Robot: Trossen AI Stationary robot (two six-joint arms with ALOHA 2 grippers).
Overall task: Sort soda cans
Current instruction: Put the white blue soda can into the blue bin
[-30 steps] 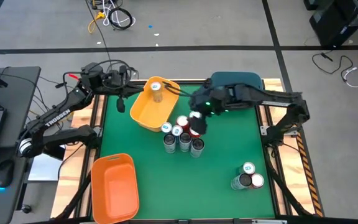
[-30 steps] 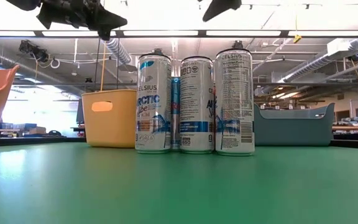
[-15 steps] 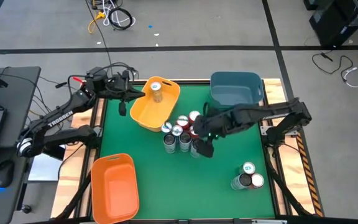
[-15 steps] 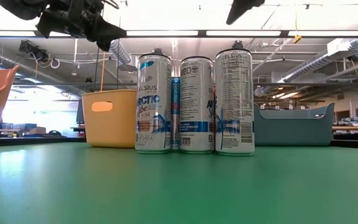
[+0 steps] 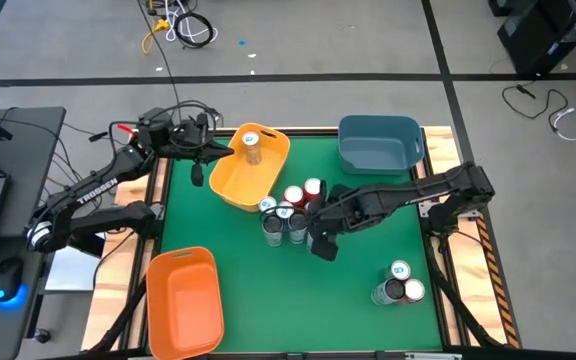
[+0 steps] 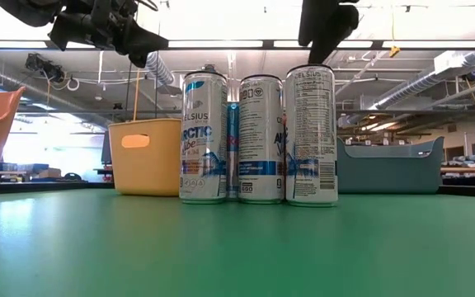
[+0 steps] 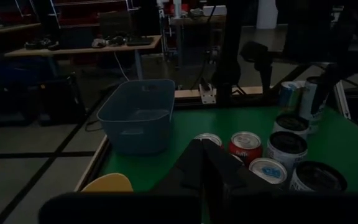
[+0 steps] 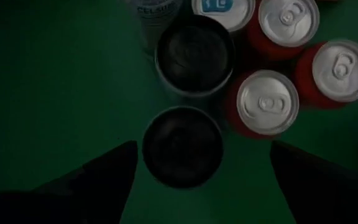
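Observation:
My right gripper needs to sort the nearer white and blue can into the blue bin, so next it should grab the can by its dark top end (image 8: 183, 147).
A cluster of soda cans (image 5: 290, 212) stands upright mid-table: red ones (image 8: 267, 102), three white and blue ones with dark tops and silver ones with teal tops (image 5: 268, 206). Three more cans (image 5: 398, 285) stand near the right front. One can (image 5: 251, 144) stands in the yellow bin (image 5: 230, 180). My right gripper (image 5: 320, 240) hangs open over the cluster, pointing steeply down, with its fingers on either side above the nearer white and blue can (image 8: 182, 146). My left gripper (image 5: 218, 152) is shut and empty, high beside the yellow bin's left rim.
A blue bin (image 5: 378, 143) stands at the far right and an orange bin (image 5: 181, 300) at the near left. Bare green tabletop (image 5: 348, 300) lies in front of the cluster. In the low view three white and blue cans (image 6: 261, 139) stand side by side.
My right gripper has swung from beside the blue bin toward the table's near edge and down, tipping more steeply downward. It now hangs just over the can cluster. My left gripper has sunk slightly. No can has moved.

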